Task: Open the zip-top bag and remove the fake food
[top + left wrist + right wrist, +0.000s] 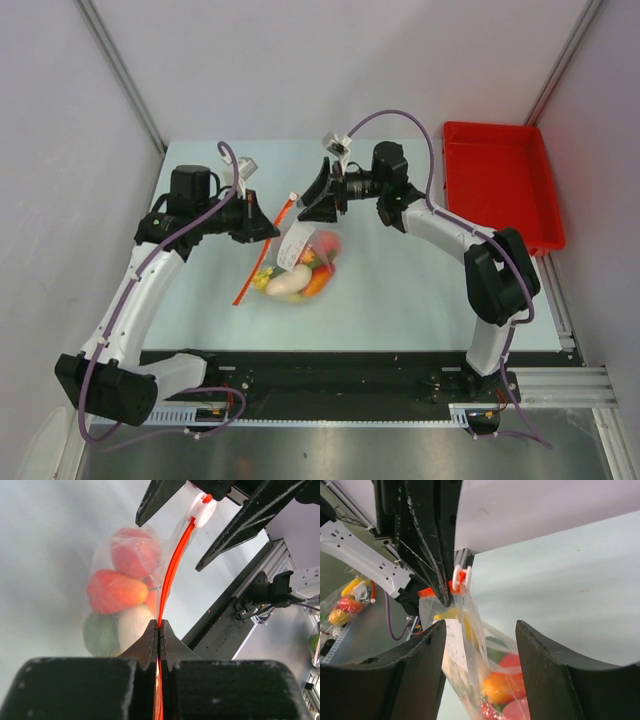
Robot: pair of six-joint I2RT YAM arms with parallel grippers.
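Observation:
My right gripper grabs the zip-top bag (184, 533) just beside the white slider next, which leaves the slider (201, 508) free for opening the bag.
The zip-top bag (298, 258) hangs just over the table between the two arms, its red-orange zip strip (172, 565) stretched taut. Inside it the fake food (118, 591) shows as red, orange, white and green pieces. My left gripper (159, 628) is shut on the strip. A white slider (201, 508) sits at the strip's far end, between the spread fingers of my right gripper (318, 196). In the right wrist view that gripper (480, 627) is open, with the clear bag (470, 645) and an orange piece (498, 686) between its fingers, touching neither.
A rigid red tray (497, 185) stands at the back right of the pale table (420, 300). Grey walls close in the left, back and right sides. A black rail (330, 375) with the arm bases runs along the near edge.

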